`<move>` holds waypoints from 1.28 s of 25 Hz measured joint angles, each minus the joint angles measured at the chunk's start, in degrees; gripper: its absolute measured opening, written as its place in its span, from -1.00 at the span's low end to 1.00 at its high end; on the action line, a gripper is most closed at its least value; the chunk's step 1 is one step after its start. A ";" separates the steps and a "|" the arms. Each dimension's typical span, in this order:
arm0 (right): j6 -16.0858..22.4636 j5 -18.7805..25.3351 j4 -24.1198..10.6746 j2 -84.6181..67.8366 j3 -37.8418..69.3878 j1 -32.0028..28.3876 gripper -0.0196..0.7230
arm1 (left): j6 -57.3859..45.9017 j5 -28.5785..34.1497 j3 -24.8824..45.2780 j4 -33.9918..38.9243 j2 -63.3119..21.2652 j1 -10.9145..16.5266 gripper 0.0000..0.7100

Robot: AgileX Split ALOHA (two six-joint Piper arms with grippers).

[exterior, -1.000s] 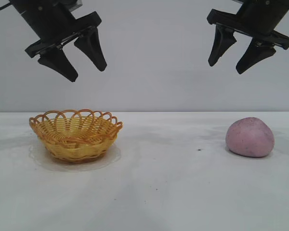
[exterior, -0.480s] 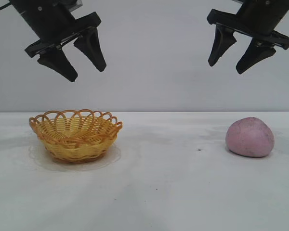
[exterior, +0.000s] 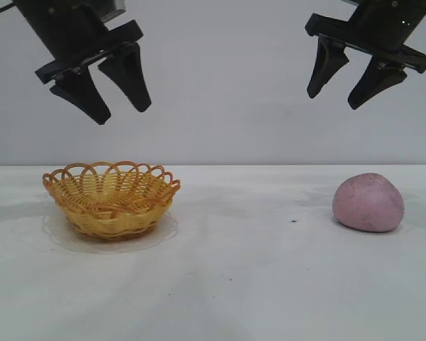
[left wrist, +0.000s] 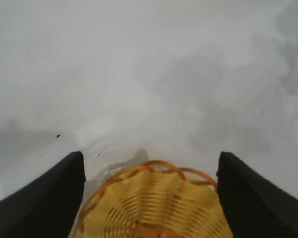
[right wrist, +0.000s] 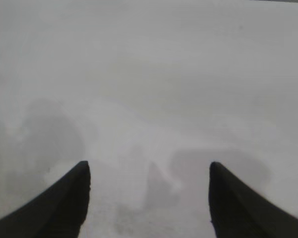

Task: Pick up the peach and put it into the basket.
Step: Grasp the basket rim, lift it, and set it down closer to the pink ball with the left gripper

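The basket needs to come closer to the peach (exterior: 368, 202), so my left gripper will grab the basket by its looped rim (exterior: 52, 187) next.
The peach (exterior: 368, 202), a dull pink speckled lump, rests on the white table at the right. The yellow-orange wicker basket (exterior: 111, 197) stands at the left with nothing in it; its looped rim (left wrist: 154, 171) shows in the left wrist view. My left gripper (exterior: 123, 111) hangs open high above the basket, empty. High above the table, a little left of the peach, my right gripper (exterior: 335, 98) is open with nothing between its fingers. The right wrist view shows only bare table beyond the gripper (right wrist: 148, 166); the peach is out of that view.
The white table (exterior: 248, 270) runs flat between basket and peach, with a small dark speck (exterior: 293, 221) left of the peach. A plain grey wall stands behind.
My left gripper has shifted slightly, its fingers turning a little toward the left. The right gripper, peach and basket have not moved.
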 joint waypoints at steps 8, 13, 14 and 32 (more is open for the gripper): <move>0.00 0.22 0.00 0.00 0.00 0.00 0.21 | -0.12 11.34 -6.76 10.97 1.38 0.00 0.48; -0.08 0.22 0.00 0.00 0.00 0.00 0.21 | -0.12 20.11 -10.93 16.02 5.32 0.00 0.48; -0.08 0.22 0.00 0.00 0.00 0.00 0.21 | -0.12 21.38 -12.03 16.83 6.34 0.00 0.48; -0.08 0.69 0.00 0.00 0.00 0.00 0.21 | -0.21 28.64 -25.53 18.50 19.20 -0.44 0.48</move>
